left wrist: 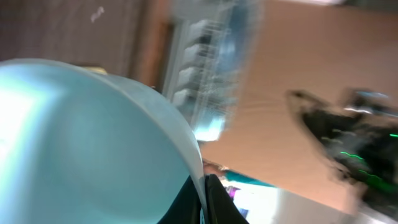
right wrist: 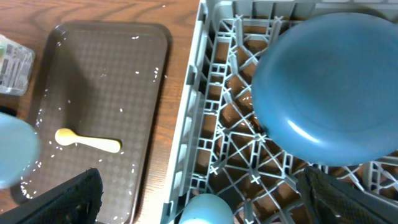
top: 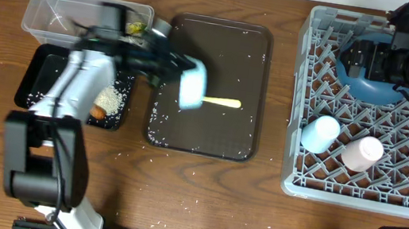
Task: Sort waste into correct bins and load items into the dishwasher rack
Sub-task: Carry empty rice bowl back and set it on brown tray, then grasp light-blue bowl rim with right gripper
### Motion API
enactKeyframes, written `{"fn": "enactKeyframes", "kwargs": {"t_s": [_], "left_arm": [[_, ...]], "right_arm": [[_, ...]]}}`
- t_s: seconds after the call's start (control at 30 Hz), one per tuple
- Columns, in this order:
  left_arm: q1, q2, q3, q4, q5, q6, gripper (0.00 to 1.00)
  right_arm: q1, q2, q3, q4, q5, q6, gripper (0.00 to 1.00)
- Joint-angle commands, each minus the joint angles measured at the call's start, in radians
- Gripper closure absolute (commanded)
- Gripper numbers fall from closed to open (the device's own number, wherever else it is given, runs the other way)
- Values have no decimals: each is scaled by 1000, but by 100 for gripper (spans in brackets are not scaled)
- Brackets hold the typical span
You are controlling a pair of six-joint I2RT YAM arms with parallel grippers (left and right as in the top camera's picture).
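The bowl needs to be loaded tipped over, so my right gripper next needs to take hold of the smaller light-blue bowl's rim (top: 204, 86) on the side that faces the dishwasher rack (top: 304, 88).
My left gripper (top: 181, 69) is shut on the rim of the smaller light-blue bowl (top: 193, 86) and holds it tilted above the dark brown serving tray (top: 254, 49). In the left wrist view the bowl (left wrist: 81, 143) fills the lower left of the frame, its rim pinched between my fingers (left wrist: 205, 200). The yellow spoon (top: 222, 102) lies on the tray. The grey dishwasher rack (top: 304, 88) holds the dark blue bowl (top: 373, 84), a light blue cup (top: 320, 133) and a pale pink cup (top: 363, 151). My right gripper (top: 366, 57) is open and empty above the blue bowl (right wrist: 329, 87).
The clear tub (top: 51, 9) at the back left holds a wrapper (top: 135, 28). The black tray (top: 37, 79) holds rice (top: 110, 100) and a carrot piece (top: 98, 112). Rice grains are scattered on the brown tray (right wrist: 106, 68) and the table.
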Motion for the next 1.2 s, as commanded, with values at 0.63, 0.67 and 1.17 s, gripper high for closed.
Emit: {"fn": "enactKeyframes", "kwargs": {"t_s": [0.63, 0.67, 1.17], "left_arm": [[-459, -46, 11, -151, -1067, 62, 55], [-443, -66, 20, -165, -1068, 60, 52], [-41, -412, 35, -330, -1068, 25, 45]], "right_arm": [[106, 3, -9, -3, -7, 21, 5], [118, 6, -12, 1, -8, 28, 6], [417, 256, -16, -24, -4, 141, 21]]}}
